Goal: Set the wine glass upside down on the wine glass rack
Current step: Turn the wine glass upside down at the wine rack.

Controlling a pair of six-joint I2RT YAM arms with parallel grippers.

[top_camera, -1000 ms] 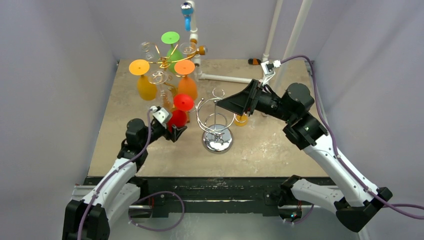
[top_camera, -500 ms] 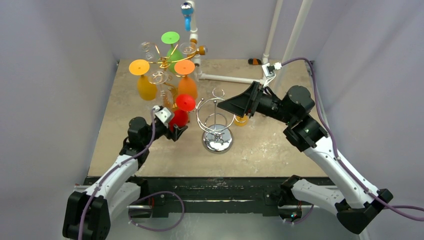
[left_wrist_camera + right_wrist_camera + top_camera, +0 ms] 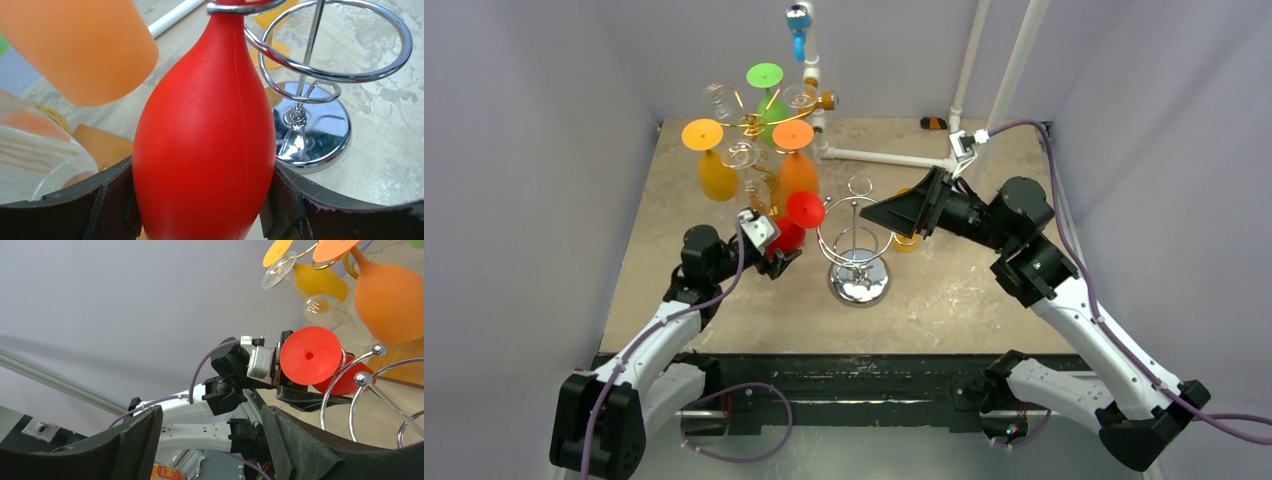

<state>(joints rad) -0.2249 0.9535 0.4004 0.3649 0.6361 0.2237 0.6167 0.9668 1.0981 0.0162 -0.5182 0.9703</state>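
Note:
The wine glass would hang by its foot, because a loop of the rack crosses the stem below the foot. My left gripper needs to release the glass now.
The red wine glass (image 3: 788,236) is upside down, foot (image 3: 310,356) on top, with its bowl (image 3: 205,140) filling the left wrist view. My left gripper (image 3: 778,256) is shut on the bowl, one finger on each side. The chrome wine glass rack (image 3: 858,282) stands at the table's middle, just right of the glass. One of its loops crosses the stem at the top of the left wrist view; I cannot tell whether the glass rests on it. Right of the rack, my right gripper (image 3: 879,212) hangs open in the air with nothing between its fingers (image 3: 300,445).
A gold rack (image 3: 752,125) at the back left carries orange (image 3: 717,175), green (image 3: 765,76) and clear glasses, close behind the red one. A small orange glass (image 3: 907,241) stands on the table behind the chrome rack. White pipes (image 3: 884,157) run along the back.
My left arm has carried the red glass to the right, against the chrome rack's left loop. The right gripper has drifted slightly right and stays open.

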